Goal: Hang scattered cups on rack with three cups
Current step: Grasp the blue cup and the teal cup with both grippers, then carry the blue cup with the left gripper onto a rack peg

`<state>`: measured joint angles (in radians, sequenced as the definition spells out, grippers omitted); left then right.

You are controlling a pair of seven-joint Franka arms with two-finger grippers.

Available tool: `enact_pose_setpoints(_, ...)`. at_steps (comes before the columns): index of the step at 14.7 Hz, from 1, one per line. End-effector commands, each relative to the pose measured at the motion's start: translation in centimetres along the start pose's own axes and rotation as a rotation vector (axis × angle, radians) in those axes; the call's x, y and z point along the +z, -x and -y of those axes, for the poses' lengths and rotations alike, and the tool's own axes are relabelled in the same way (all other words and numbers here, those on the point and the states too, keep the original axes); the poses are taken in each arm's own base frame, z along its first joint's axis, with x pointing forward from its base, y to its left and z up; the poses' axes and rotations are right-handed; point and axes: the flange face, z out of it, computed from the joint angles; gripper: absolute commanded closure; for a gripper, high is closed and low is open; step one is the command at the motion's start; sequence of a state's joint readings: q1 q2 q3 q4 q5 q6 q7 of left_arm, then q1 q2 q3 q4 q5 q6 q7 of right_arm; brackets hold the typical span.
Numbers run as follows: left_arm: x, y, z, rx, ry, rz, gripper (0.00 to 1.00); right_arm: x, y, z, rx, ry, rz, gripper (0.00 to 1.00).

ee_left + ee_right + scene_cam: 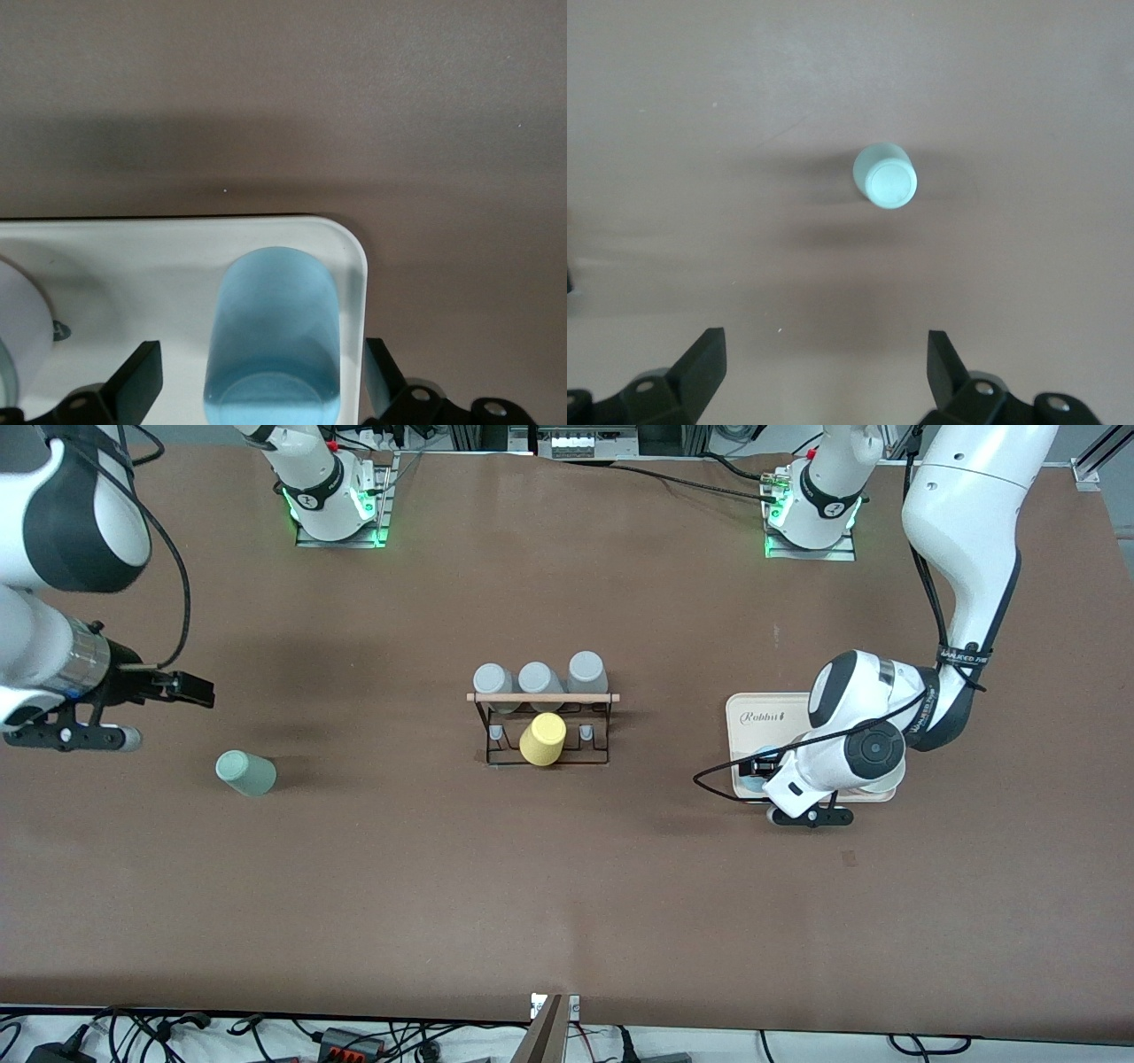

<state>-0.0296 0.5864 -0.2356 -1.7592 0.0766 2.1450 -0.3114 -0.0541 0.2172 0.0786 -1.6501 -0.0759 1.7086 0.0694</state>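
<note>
My right gripper grabs the mint-green cup by the sides of its closed base end [236, 769] next, to hang the cup on the rack.
The rack [542, 731] stands mid-table, a black wire frame with a wooden rod. Three grey cups [538, 680] and a yellow cup [542, 739] are on it. The mint-green cup [245, 772] stands base up on the table toward the right arm's end; it also shows in the right wrist view [884, 175]. My right gripper [190, 688] is open and empty above the table beside that cup [824, 372]. The light blue cup [279, 310] sits on the cream tray [133, 266], mostly hidden in the front view [753, 783]. My left gripper [762, 772] is open, one finger on each side of it [261, 381].
The cream tray [764, 713] lies toward the left arm's end, with the blue cup near its corner [350, 243]. A pale round object [18, 336] also sits on the tray. Bare brown table surrounds the rack and the mint cup.
</note>
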Motion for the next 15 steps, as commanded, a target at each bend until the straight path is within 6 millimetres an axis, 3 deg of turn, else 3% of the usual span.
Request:
enact_pose_setpoints(1, -0.7, 1.0, -1.0, 0.013, -0.023, -0.026, 0.33, 4.4, -2.5, -1.6, -0.035, 0.006, 0.009, 0.0)
enact_pose_setpoints(2, -0.6, 1.2, -1.6, 0.022, -0.026, -0.025, 0.52, 6.1, -3.2, -2.2, -0.057, 0.001, 0.002, 0.0)
enact_pose_setpoints(4, -0.9, 1.2, -1.9, 0.037, -0.027, -0.025, 0.78, 9.5, -4.5, -3.8, -0.089, -0.009, -0.004, 0.0)
enact_pose_setpoints(7, -2.6, 1.3, -2.1, 0.04, -0.027, -0.043, 0.92, 14.6, -6.0, -5.2, -0.11, -0.022, -0.023, 0.0)
enact_pose_setpoints(10, -8.6, 0.7, -5.0, -0.001, -0.008, -0.047, 0.99, 19.1, -6.1, -5.2, -0.129, -0.028, -0.064, 0.0)
enact_pose_setpoints(12, -12.4, 0.2, -7.0, -0.201, 0.095, 0.006, 0.99, 21.0, -5.9, -4.9, -0.134, -0.031, -0.074, 0.0)
enact_pose_setpoints(15, -15.8, 0.7, -10.0, -0.362, 0.23, 0.048, 0.99, 22.4, -5.4, -4.8, -0.135, -0.035, -0.051, 0.0)
